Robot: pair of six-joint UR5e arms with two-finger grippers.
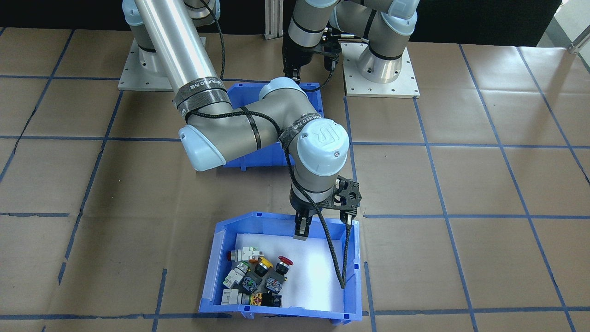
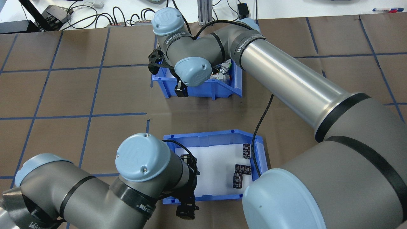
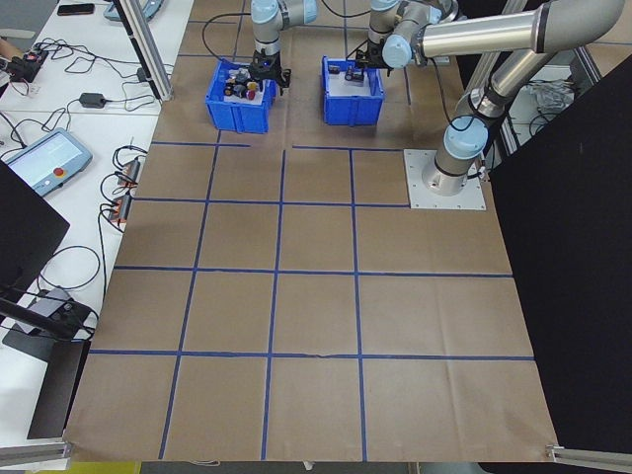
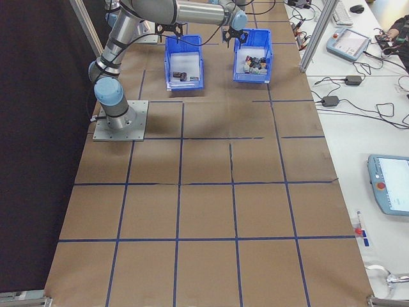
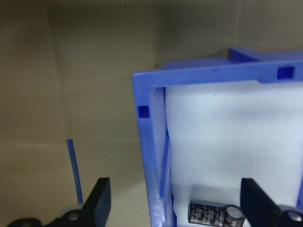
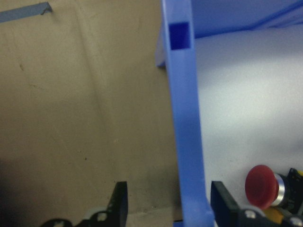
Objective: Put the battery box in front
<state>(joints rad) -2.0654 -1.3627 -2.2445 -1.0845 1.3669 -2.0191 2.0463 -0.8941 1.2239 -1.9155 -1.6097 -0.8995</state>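
The front spot needs to be cleared for the battery box, so my right gripper will next grab the other blue bin by its back side.
The battery box (image 2: 203, 140) is a blue bin with a white foam floor and three dark cells (image 2: 243, 169); it stands nearest the robot. My left gripper (image 2: 186, 211) is open at the box's near rim. In the left wrist view its fingers (image 5: 100, 198) straddle the box's blue side wall (image 5: 150, 156), with a cell (image 5: 215, 213) just inside. In the front-facing view the right arm hides most of the battery box (image 1: 313, 99). My right gripper (image 1: 302, 230) is open astride the wall (image 6: 187, 142) of the other blue bin.
The second blue bin (image 1: 209, 281), farther from the robot, holds colourful push-button switches (image 1: 258, 276); a red button (image 6: 260, 184) shows beside the right gripper. Brown paper with blue tape lines covers the table (image 2: 79, 95). Cables and devices lie on side benches (image 3: 59, 168).
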